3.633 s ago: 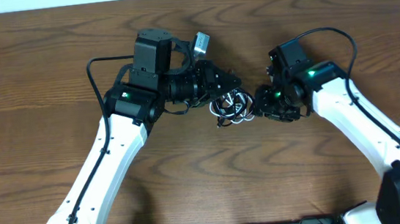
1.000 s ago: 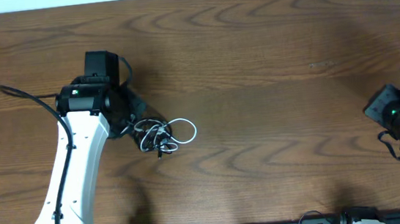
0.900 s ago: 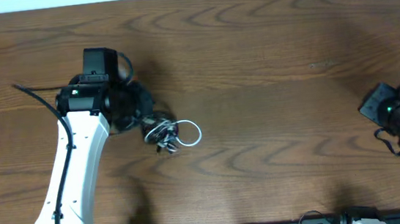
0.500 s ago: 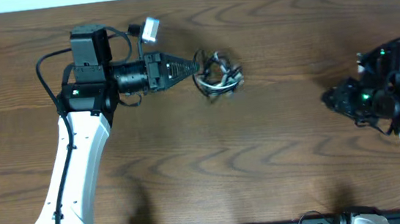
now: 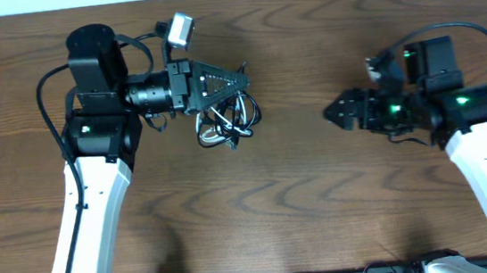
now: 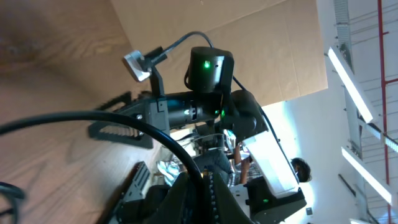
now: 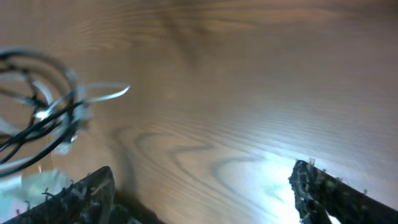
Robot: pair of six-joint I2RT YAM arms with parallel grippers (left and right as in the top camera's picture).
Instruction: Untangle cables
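I need to take hold of a black loop with my right gripper next and leave the white loops free, so that I can untangle the cables.
The cables (image 5: 227, 120) are a small tangle of black and white loops, hanging just under my left gripper (image 5: 238, 83) at the table's upper middle-left. In the left wrist view the left gripper (image 6: 208, 182) is shut on a black cord (image 6: 149, 127) that curves away to the left. My right gripper (image 5: 334, 110) is open and empty, pointing left, about a hand's width right of the tangle. In the right wrist view its fingers (image 7: 81, 193) stand wide apart over bare wood, and the blurred tangle (image 7: 43, 118) lies far left.
The wooden table (image 5: 322, 209) runs to a pale wall along the back edge. Thick black robot wires arch over both arms. My right arm (image 6: 208, 93) shows in the left wrist view, facing the left gripper.
The left gripper carried the tangle up; the tangle now hangs below its fingers. The right arm moved left from the table's right edge.
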